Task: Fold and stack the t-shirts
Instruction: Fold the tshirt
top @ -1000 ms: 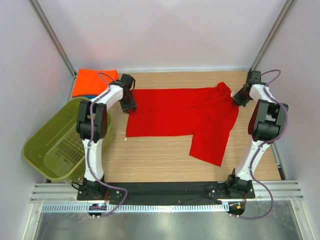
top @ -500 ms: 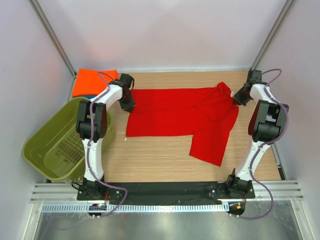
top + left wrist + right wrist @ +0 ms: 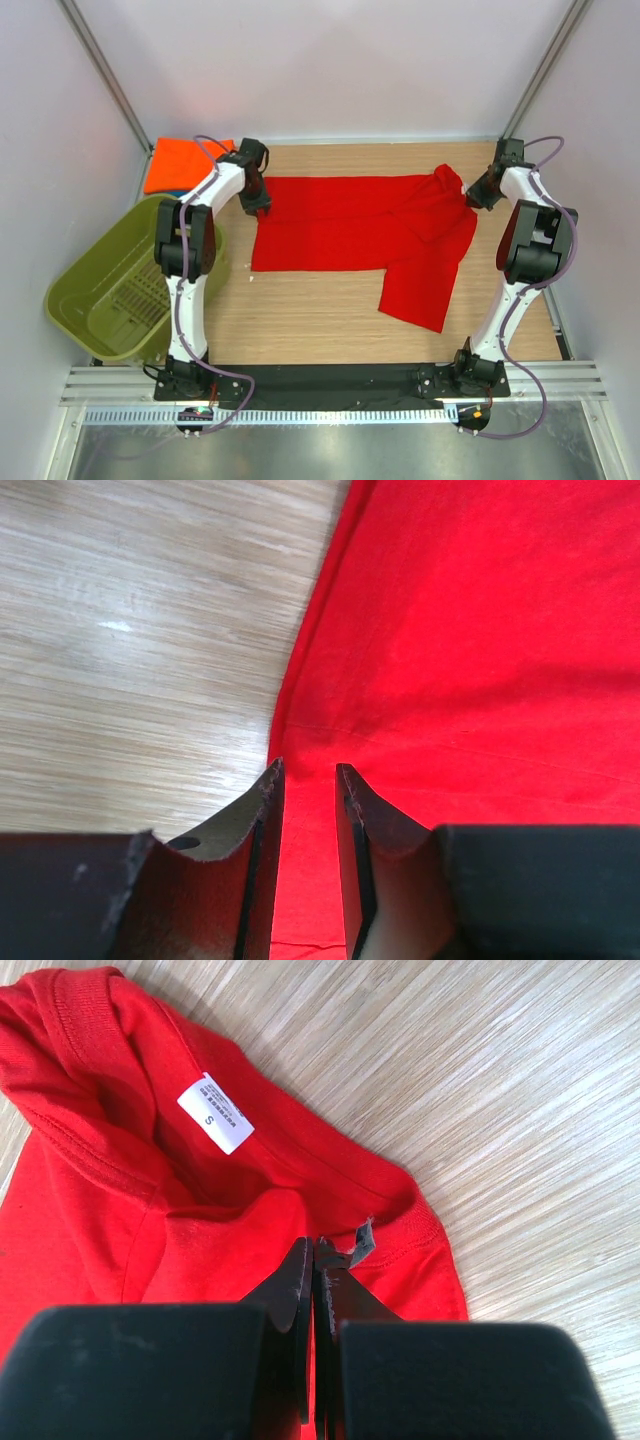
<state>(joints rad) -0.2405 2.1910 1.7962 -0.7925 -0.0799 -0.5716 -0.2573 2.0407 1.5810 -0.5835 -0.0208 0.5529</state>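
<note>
My left gripper pinches the deep red t-shirt (image 3: 360, 225) at its edge (image 3: 263, 213) opposite the bunched collar next. Then it lifts and straightens the fold.
The deep red t-shirt (image 3: 360, 225) lies spread on the wooden table, one sleeve hanging toward the near right. My left gripper (image 3: 262, 205) is at its left edge. In the left wrist view the gripper (image 3: 308, 770) has its jaws a little apart, with red cloth (image 3: 470, 630) showing in the gap. My right gripper (image 3: 472, 195) is at the bunched collar. In the right wrist view it (image 3: 315, 1243) is shut on the cloth (image 3: 100, 1210), near the white neck label (image 3: 215, 1113). The orange t-shirt (image 3: 185, 160) lies folded at the far left, with a blue edge (image 3: 172, 192) under it.
The olive-green basket (image 3: 100, 290) stands tilted off the table's left side, beside the left arm. Walls close in the back and both sides. Bare wood (image 3: 300, 320) lies in front of the red shirt.
My left gripper has shifted slightly toward the back along the shirt's left edge. My right gripper has stayed still at the collar. The shirt lies the same.
</note>
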